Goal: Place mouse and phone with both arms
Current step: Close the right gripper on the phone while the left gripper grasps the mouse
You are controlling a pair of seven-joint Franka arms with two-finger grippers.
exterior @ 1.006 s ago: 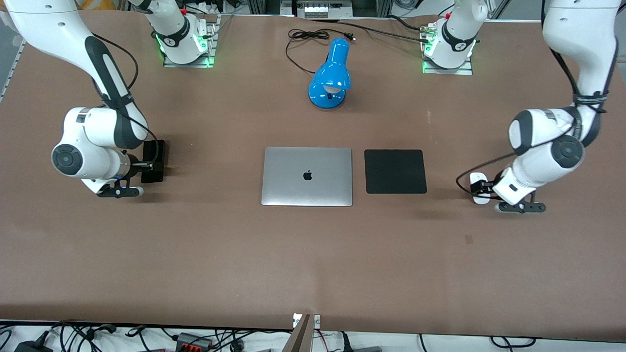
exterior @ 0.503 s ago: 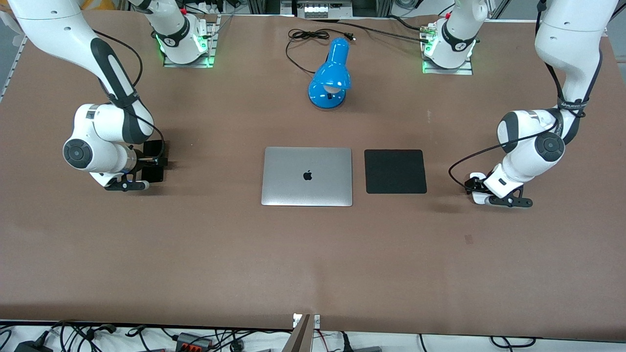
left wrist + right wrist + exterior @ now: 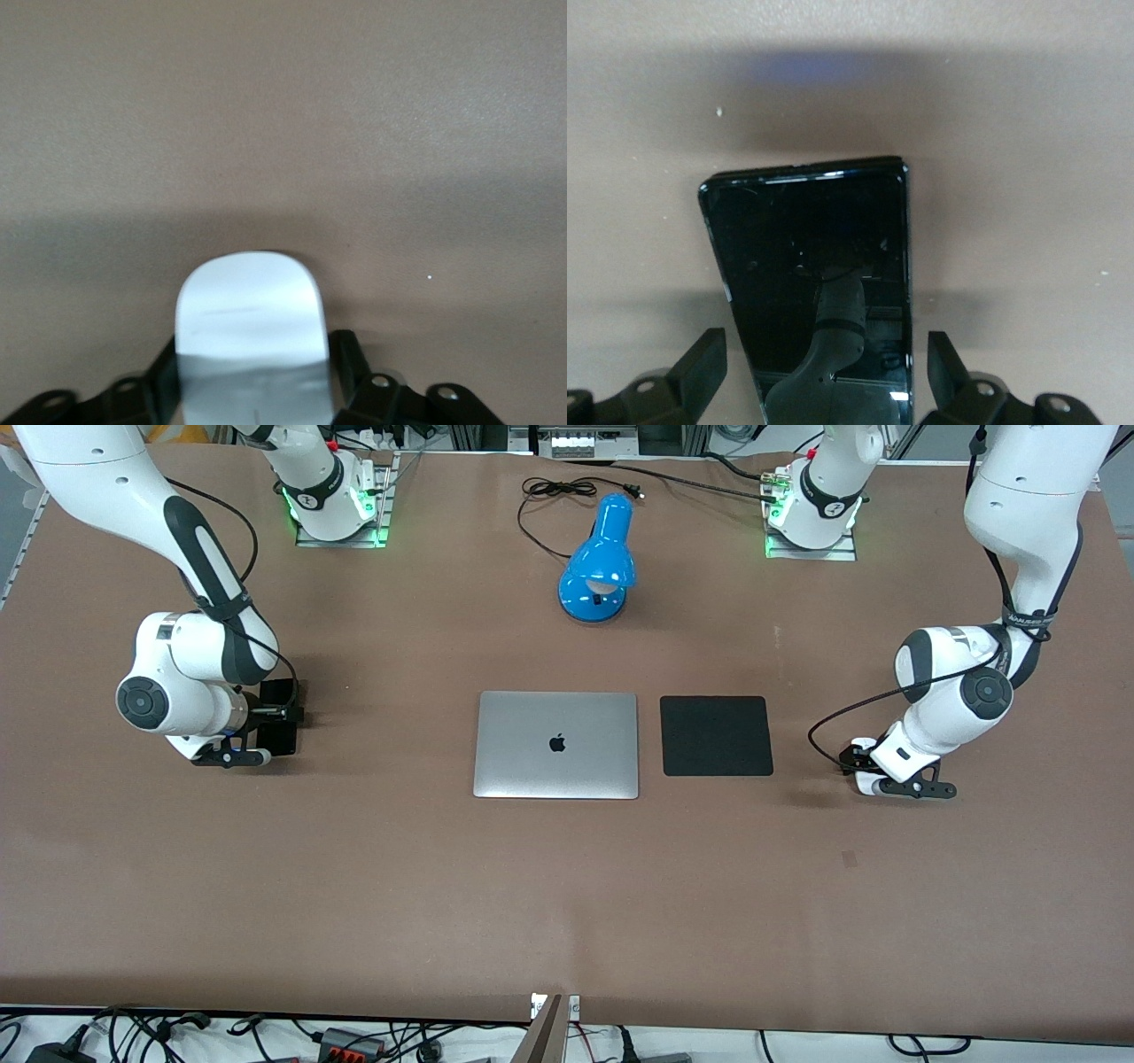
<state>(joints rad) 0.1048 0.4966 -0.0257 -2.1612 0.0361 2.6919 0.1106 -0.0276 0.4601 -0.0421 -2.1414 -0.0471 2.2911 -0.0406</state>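
My fingers are beside both long sides of the black phone, so my right gripper should close. Closing now would hold it.
The white mouse (image 3: 864, 784) lies on the brown table toward the left arm's end, mostly covered by the arm. My left gripper (image 3: 861, 766) is down around it. In the left wrist view the mouse (image 3: 251, 310) sits between the black fingers (image 3: 347, 354), which press against both its sides. The black phone (image 3: 280, 740) lies flat toward the right arm's end. My right gripper (image 3: 285, 715) is low over it. In the right wrist view the phone (image 3: 806, 257) lies between the open fingers (image 3: 943, 354), with a gap on each side.
A closed silver laptop (image 3: 556, 744) lies mid-table, with a black square mouse pad (image 3: 716, 735) beside it toward the left arm's end. A blue desk lamp (image 3: 601, 567) with its black cord (image 3: 558, 491) stands farther from the front camera.
Both arms came down and shifted slightly toward the table's middle. The left gripper settled around the mouse, and the right gripper settled over the phone.
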